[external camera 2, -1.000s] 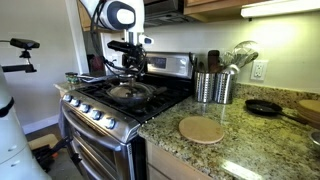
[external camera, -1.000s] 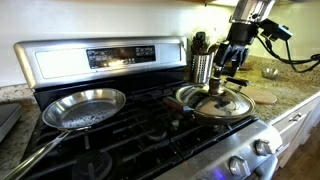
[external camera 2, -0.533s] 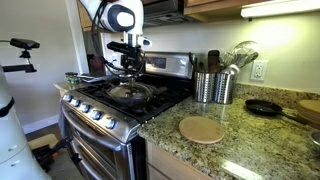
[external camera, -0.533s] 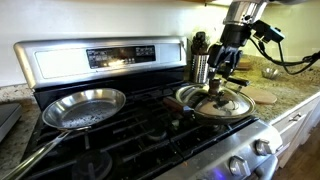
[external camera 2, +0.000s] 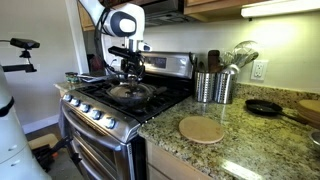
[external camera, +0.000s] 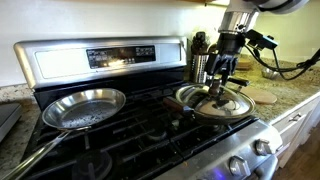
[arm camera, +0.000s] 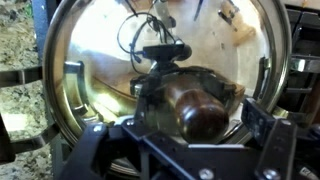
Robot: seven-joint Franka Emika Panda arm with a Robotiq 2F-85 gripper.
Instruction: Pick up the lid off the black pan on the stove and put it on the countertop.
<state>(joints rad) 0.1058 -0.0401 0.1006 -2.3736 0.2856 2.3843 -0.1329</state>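
Observation:
The robot should close its gripper on the knob now, because its fingers reach down to the silver lid on either side of the lid's dark knob.
The shiny silver lid [external camera: 240,103] sits on the black pan [external camera: 205,117] on a front burner of the stove [external camera: 110,55]; it also shows in the other exterior view [external camera 2: 125,93]. My gripper [external camera: 219,90] hangs straight down over the lid's centre in both exterior views [external camera 2: 131,76]. In the wrist view the lid [arm camera: 100,50] fills the frame. Its dark knob [arm camera: 200,112] lies between my open fingers [arm camera: 195,125], with a gap on each side. The speckled granite countertop [external camera 2: 250,140] lies beside the stove [external camera 2: 100,110]. The pan is mostly hidden under the lid.
A lidless silver frying pan [external camera: 85,108] sits on the neighbouring burner. A metal utensil holder [external camera 2: 213,87] stands at the stove's edge on the counter. A round tan mat [external camera 2: 203,129] and a small black pan [external camera 2: 265,106] lie on the countertop [external camera: 295,95].
My gripper has come down and moved slightly sideways above the lid's centre, so its open fingers now sit around the knob. The lid and pan have not moved.

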